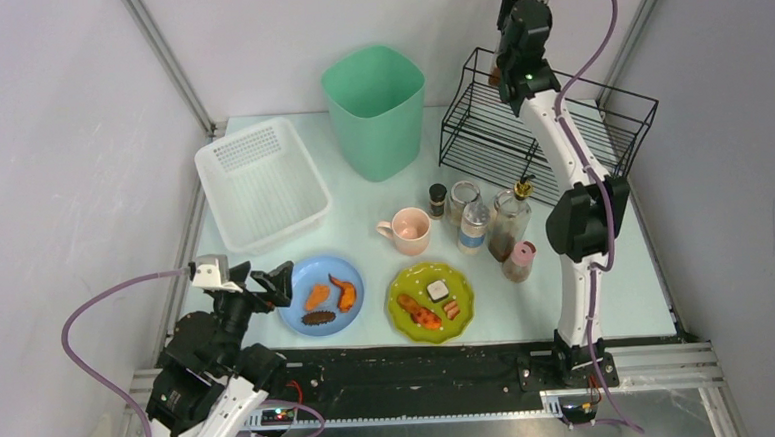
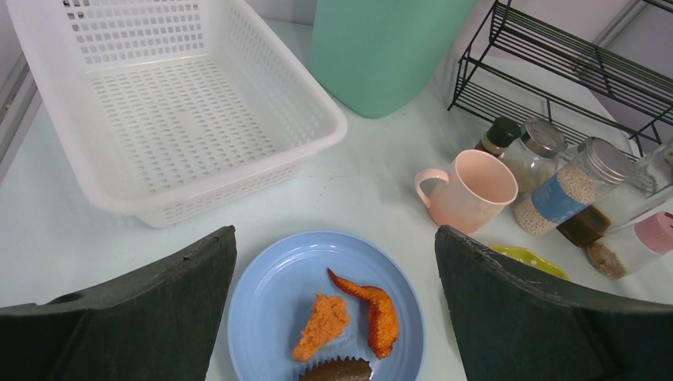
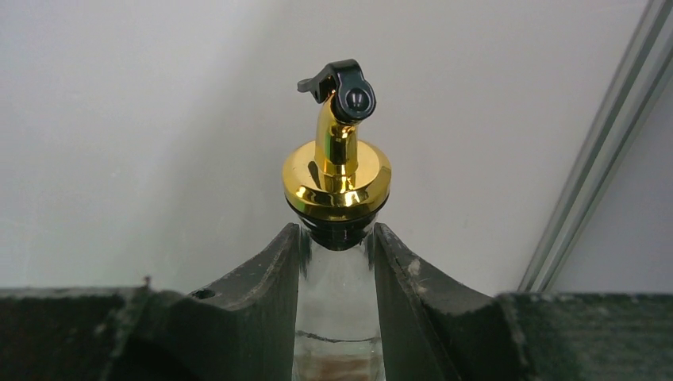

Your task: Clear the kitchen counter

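Observation:
The base of the glass bottle hangs above the wire rack, so the bottle would fall if I opened now. My right gripper has to stay closed on the bottle and move it about 7 cm down and about 2 cm outward first, then let go.
The kitchen counter carries a blue plate with fried food pieces and a green plate with more food. A pink cup and several jars and bottles also stand on it. My left gripper hangs open just above the blue plate, its fingers on either side and holding nothing. My right gripper is raised at the back above the wire rack. It is shut on the neck of a glass bottle with a gold pourer.
A white perforated basket sits at the back left and a green bin at the back middle. A second gold-spouted bottle and a pink-lidded shaker stand by the right arm's base link.

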{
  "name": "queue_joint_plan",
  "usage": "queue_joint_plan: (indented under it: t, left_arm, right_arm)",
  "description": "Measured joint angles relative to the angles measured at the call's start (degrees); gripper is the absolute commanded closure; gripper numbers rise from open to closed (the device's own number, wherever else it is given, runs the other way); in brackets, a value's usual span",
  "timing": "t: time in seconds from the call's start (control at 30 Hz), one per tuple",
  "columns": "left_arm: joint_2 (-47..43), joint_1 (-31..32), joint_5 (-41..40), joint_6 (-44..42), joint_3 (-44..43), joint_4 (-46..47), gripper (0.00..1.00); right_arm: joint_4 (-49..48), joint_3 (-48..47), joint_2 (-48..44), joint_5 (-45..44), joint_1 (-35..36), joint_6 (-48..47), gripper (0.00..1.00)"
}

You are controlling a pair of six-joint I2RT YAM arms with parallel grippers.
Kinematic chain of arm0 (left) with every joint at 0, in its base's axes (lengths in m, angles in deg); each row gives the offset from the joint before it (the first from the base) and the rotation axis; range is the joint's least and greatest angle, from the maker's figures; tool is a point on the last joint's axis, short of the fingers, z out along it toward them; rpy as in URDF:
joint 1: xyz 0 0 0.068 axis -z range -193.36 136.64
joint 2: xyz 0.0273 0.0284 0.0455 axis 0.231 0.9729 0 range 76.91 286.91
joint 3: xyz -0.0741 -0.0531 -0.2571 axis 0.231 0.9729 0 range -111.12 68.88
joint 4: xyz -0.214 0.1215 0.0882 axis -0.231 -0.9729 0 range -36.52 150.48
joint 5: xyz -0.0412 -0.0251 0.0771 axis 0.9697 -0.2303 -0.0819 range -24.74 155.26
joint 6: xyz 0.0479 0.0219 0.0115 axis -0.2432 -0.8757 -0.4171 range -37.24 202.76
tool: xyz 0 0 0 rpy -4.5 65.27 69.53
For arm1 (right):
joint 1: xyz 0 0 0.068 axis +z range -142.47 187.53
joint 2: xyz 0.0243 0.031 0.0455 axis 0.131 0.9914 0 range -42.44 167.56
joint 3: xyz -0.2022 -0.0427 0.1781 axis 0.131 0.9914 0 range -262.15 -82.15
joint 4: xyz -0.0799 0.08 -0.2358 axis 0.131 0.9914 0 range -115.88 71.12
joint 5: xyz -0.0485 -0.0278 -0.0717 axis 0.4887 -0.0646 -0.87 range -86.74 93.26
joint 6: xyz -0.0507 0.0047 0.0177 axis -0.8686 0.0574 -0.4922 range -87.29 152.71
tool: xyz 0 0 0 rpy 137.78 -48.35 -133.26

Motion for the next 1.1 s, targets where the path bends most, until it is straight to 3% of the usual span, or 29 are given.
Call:
queue_joint_plan:
  t: [0.83, 0.9, 1.0, 1.1]
  left_arm:
    - [0.0, 0.0, -0.04, 0.02, 0.0, 0.0, 0.02]
    - [0.0, 0.0, -0.07, 0.02, 0.0, -0.02, 0.02]
    - [0.0, 0.0, -0.07, 0.02, 0.0, -0.02, 0.02]
    - [0.0, 0.0, -0.07, 0.02, 0.0, -0.02, 0.02]
  right_arm:
    - [2.36, -0.07, 6.08, -2.29, 1.62, 1.44, 1.0]
    - [2.62, -0.15, 6.08, -2.73, 1.62, 1.7, 0.93]
    - [2.69, -0.15, 6.08, -3.45, 1.62, 2.08, 0.71]
    - [2.69, -0.13, 6.08, -3.98, 1.6, 2.64, 0.56]
